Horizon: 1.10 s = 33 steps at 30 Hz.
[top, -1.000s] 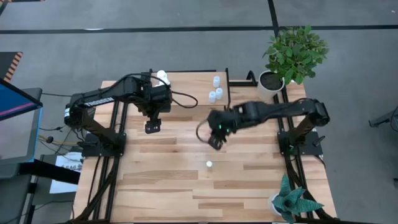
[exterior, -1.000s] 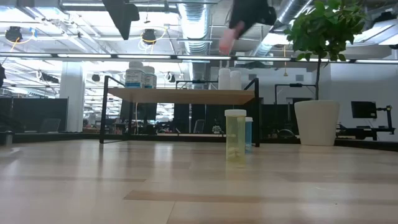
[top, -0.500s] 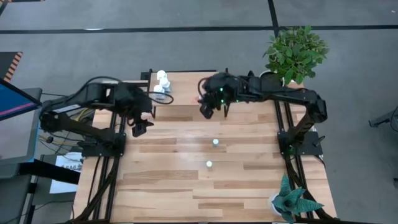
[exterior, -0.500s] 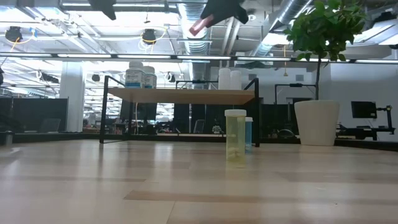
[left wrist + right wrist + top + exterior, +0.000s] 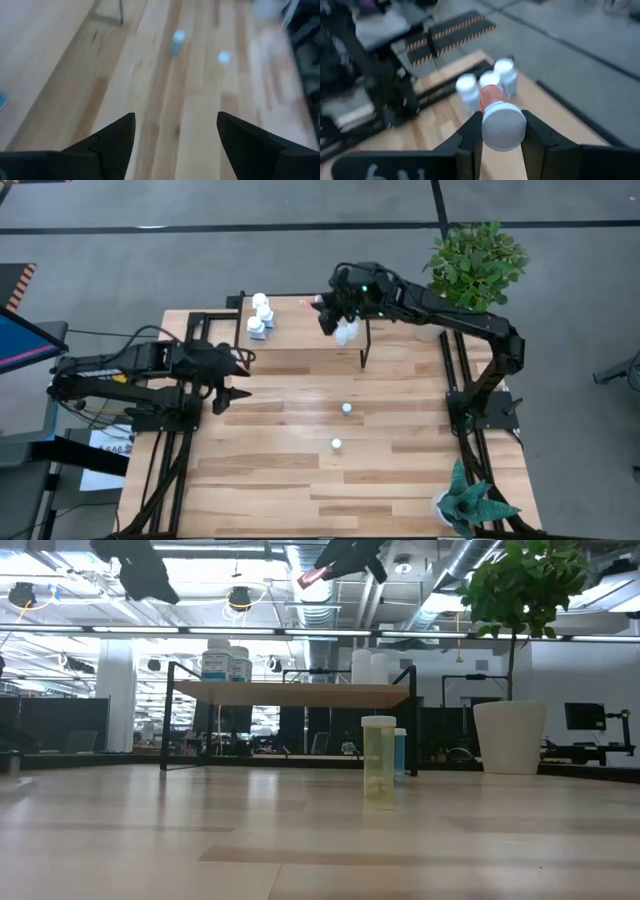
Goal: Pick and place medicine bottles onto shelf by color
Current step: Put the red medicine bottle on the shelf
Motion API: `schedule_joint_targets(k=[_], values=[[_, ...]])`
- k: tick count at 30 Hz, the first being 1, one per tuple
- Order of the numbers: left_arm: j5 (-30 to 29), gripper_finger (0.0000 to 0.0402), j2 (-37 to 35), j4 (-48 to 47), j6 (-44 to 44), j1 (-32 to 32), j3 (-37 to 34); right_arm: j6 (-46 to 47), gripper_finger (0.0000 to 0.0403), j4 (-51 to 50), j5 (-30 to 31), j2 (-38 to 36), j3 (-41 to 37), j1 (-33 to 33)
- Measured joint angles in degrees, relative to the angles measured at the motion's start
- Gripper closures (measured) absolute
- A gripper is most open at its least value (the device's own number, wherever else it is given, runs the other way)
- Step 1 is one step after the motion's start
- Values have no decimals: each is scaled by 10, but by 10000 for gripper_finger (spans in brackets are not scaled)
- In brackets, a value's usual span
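The orange-red bottle [image 5: 492,95] hangs slanted above the shelf top and would drop and tip if my right gripper opened now. I will lower it first.
My right gripper [image 5: 328,317] hangs above the shelf [image 5: 300,330] at the table's far middle, shut on an orange-red medicine bottle with a white cap [image 5: 495,107]. Three pale bottles [image 5: 260,315] stand on the shelf's left end and white ones [image 5: 368,666] on its right end. A yellowish bottle [image 5: 379,760] and a blue one [image 5: 400,754] stand upright on the table's middle [image 5: 346,408] [image 5: 336,444]. My left gripper [image 5: 226,388] is open over the table's left part, touching nothing. My right gripper pinches the bottle at its white cap end [image 5: 503,131] between the two fingers [image 5: 470,134]. The bottle lies along the fingers, and its orange-red body [image 5: 491,96] sticks out past them. It is lifted clear above the shelf and slants slightly down [image 5: 310,578].
A leafy plant in a white pot [image 5: 470,265] stands at the far right corner, and a spiky plant [image 5: 470,505] at the near right corner. The shelf's thin black legs [image 5: 411,720] reach down to the table. Black arm frames run along both side edges.
My right gripper has carried the orange-red bottle from over the table's middle up and toward the far edge, and now stands above the shelf, tipped closer to level. My left arm has folded back toward the table's left edge, and its open gripper has sunk and tipped.
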Motion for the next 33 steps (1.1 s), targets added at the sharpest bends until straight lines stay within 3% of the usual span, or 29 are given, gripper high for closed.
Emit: schedule_joint_targets(k=[5, 12, 16, 33], values=[[7, 136, -62, 107, -46, 0, -90, -18, 296, 7, -36, 70, 73, -16], [5, 136, -105, 104, -92, 0, -116, -58, 296, -203, -41, 225, 327, -27], [3, 136, -117, 106, -82, 0, -116, -42, 296, -200, -56, 209, 270, -44], [-16, 136, -108, 104, -52, 0, -116, -114, 296, -289, -58, 255, 269, -57]])
